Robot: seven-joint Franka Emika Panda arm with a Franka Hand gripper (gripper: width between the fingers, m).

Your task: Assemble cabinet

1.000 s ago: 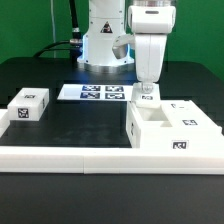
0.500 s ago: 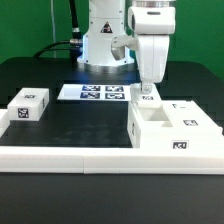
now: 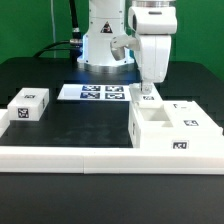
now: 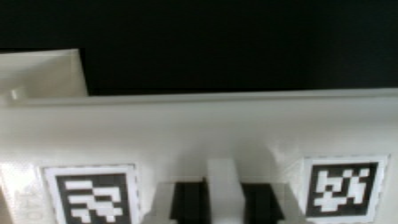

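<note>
The white panel is still behind the cabinet's opening. My gripper should keep holding the panel and move it about 11 cm across, over the opening, before letting go.
The cabinet [image 3: 172,127] is a large boxy white body with tags, at the exterior view's right, against the rail. My gripper [image 3: 147,88] points straight down at a panel by its far left corner. In the wrist view the two dark fingers [image 4: 185,203] stand close on either side of a narrow white upright strip [image 4: 224,190] of that separate white panel, between two tags [image 4: 93,195]. The gripper [image 4: 224,203] looks shut on that strip. A smaller white tagged part [image 3: 28,105] lies apart at the exterior view's left.
The long low white rail [image 3: 90,156] runs along the front of the black table. The marker board [image 3: 98,92] lies flat at the back, in front of the robot's base [image 3: 100,45].
</note>
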